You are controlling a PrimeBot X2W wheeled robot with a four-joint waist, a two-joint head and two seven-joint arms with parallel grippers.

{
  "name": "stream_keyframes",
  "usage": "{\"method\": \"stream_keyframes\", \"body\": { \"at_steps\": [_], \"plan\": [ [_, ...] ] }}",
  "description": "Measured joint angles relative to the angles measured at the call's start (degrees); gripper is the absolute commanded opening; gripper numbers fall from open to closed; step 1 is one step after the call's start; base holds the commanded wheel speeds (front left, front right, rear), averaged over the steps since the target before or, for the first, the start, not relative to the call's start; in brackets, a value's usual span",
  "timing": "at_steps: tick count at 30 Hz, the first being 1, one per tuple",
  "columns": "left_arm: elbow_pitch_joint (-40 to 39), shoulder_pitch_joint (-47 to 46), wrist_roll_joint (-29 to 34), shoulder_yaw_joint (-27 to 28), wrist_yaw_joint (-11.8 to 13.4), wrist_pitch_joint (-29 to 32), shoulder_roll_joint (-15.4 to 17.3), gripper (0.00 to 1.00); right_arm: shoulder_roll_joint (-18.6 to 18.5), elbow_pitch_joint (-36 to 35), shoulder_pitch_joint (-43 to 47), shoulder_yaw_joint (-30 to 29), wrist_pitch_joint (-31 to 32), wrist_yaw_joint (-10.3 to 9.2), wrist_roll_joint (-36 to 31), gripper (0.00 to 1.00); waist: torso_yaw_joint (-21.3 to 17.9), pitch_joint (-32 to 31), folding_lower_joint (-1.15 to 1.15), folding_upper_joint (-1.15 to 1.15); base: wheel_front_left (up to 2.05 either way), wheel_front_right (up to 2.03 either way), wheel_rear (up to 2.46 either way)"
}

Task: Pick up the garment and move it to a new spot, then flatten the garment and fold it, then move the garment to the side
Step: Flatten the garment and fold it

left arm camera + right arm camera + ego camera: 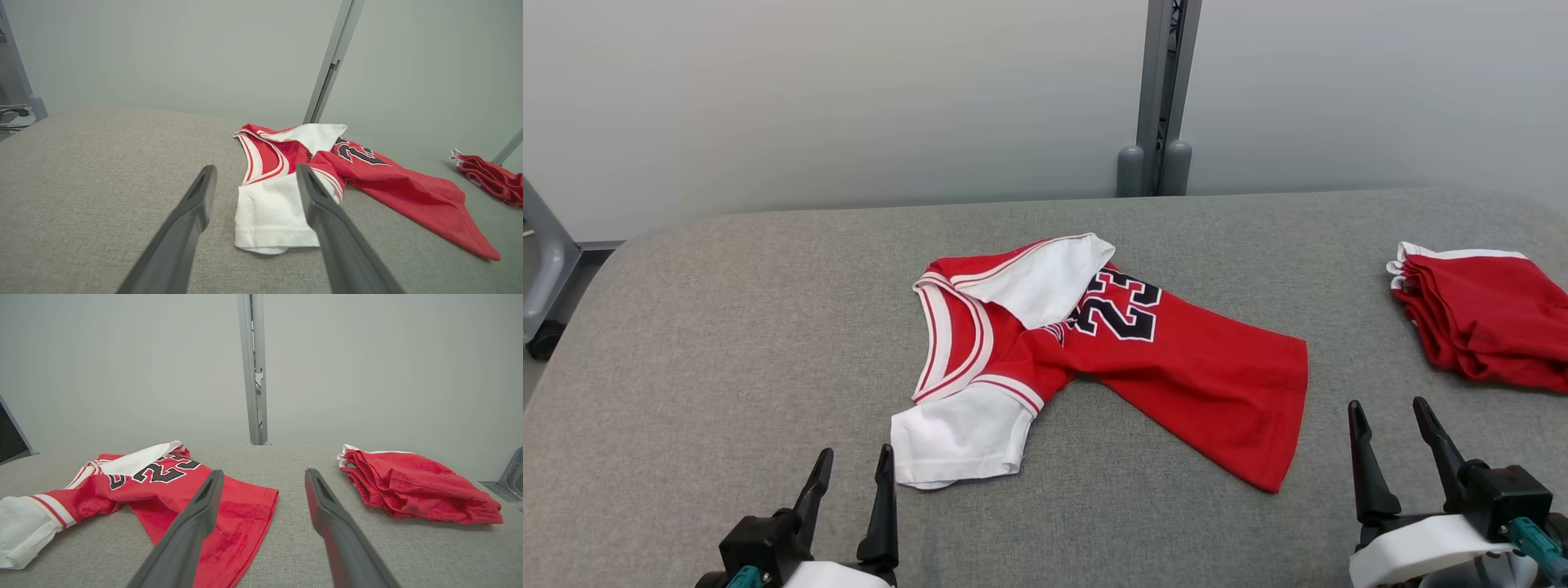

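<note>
The robot's right gripper will next grab the near hem corner [1273,483], because the hem ends in a free edge while the jersey's body [1081,361] lies loose and twisted.
A red jersey garment [1176,367] with white sleeves and black number 23 lies crumpled and twisted in the middle of the grey table [727,327]; it also shows as the garment [400,192] and the garment [163,482] in the wrist views. My left gripper [854,469] stands open near the front edge, just short of the white sleeve [956,437]. My right gripper [1388,420] is open at the lower right, apart from the garment's red hem [1286,408]. Nothing is between either pair of fingers.
A pile of folded red cloth [1486,318] lies at the table's right edge, also seen as the red pile [416,486]. A grey post [1164,98] rises behind the table against the pale wall. A grey frame [543,269] stands at the far left.
</note>
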Motion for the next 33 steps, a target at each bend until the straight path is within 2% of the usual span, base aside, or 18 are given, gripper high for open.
{"method": "stream_keyframes", "body": {
  "at_steps": [19,21,27,33],
  "plan": [
    [0.40,0.69,4.53,3.19,-2.34,0.00,-2.16,1.00,0.00,-0.59,0.54,1.43,0.00,0.00,0.31,1.00,-0.39,-1.26,0.00,0.00,0.00,0.00,0.00],
    [0.60,0.69,4.78,3.25,-2.70,0.00,-2.27,1.00,-0.01,-0.22,0.55,1.86,0.00,0.00,1.96,1.00,-0.34,-1.26,0.00,0.00,0.00,0.00,0.00],
    [1.48,0.69,5.34,3.16,-3.28,0.00,-2.69,1.00,0.00,5.02,0.91,2.07,2.70,0.00,9.13,1.00,0.46,-1.09,0.00,0.00,0.00,0.00,0.00],
    [2.34,0.66,5.65,3.07,-3.55,0.00,-3.04,1.00,0.01,12.56,-0.05,2.87,5.39,0.00,11.09,1.00,1.60,-0.20,0.00,0.00,0.00,0.00,0.00]
  ]
}}
